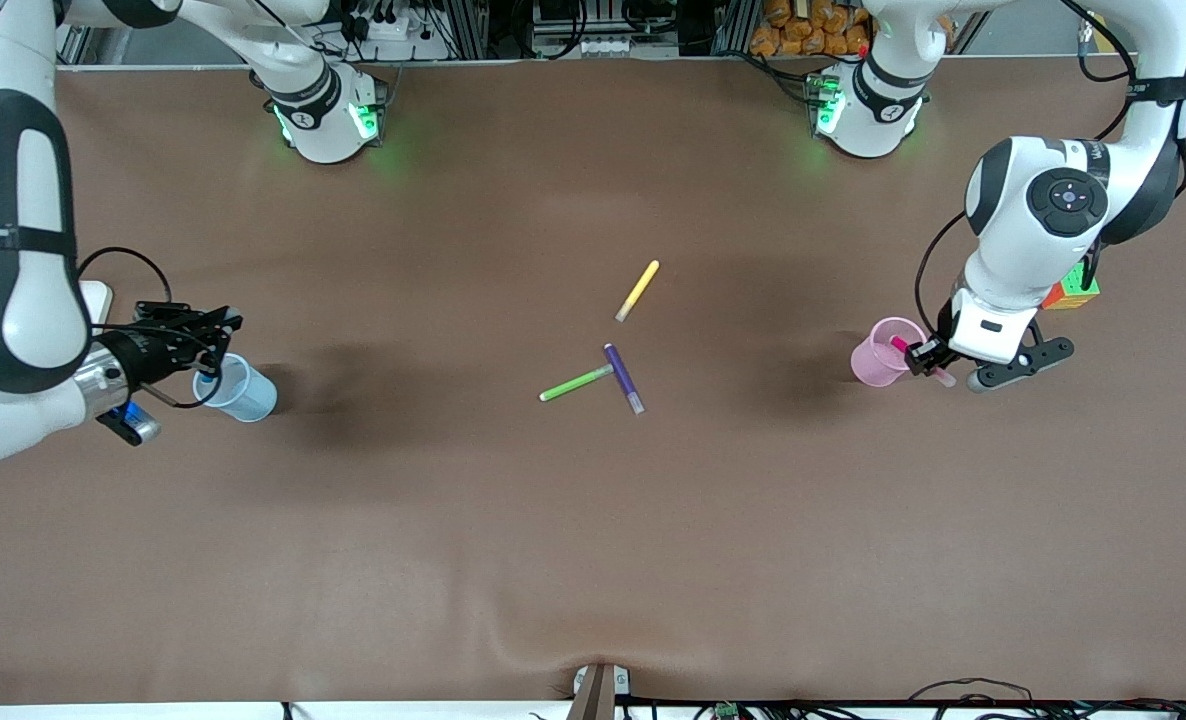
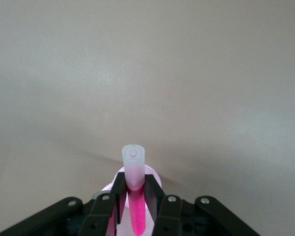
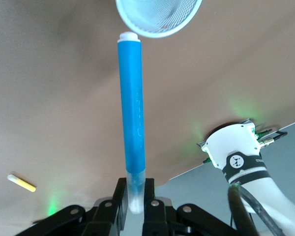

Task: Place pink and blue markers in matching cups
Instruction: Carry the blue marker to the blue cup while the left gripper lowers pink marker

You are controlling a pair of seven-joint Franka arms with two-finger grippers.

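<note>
The blue marker's tip [image 3: 128,37] ends short of the cup's rim, so the marker would miss if the robot's right gripper opened now. The gripper should first lower about 10 cm and move about 6 cm across, toward the blue cup, then let go of the marker.
The pale pink cup [image 1: 875,356] stands toward the left arm's end of the table. My left gripper [image 1: 928,357] is over its rim, shut on the pink marker [image 1: 901,346], which is tilted with its magenta end at the cup's mouth. In the left wrist view the marker [image 2: 136,209] sits between the fingers [image 2: 119,189] of the left gripper [image 2: 135,186], pale cap outward, with the cup [image 2: 155,173] below. The pale blue cup [image 1: 241,390] stands toward the right arm's end. My right gripper [image 1: 213,350] beside it, seen in its wrist view [image 3: 135,189], is shut on the blue marker [image 3: 132,108], whose end is still short of the cup's rim [image 3: 159,19].
A yellow pen [image 1: 638,290], a green pen [image 1: 575,383] and a purple pen [image 1: 624,378] lie at the table's middle, the green and purple ones touching. An orange and green block [image 1: 1073,292] sits by the left arm.
</note>
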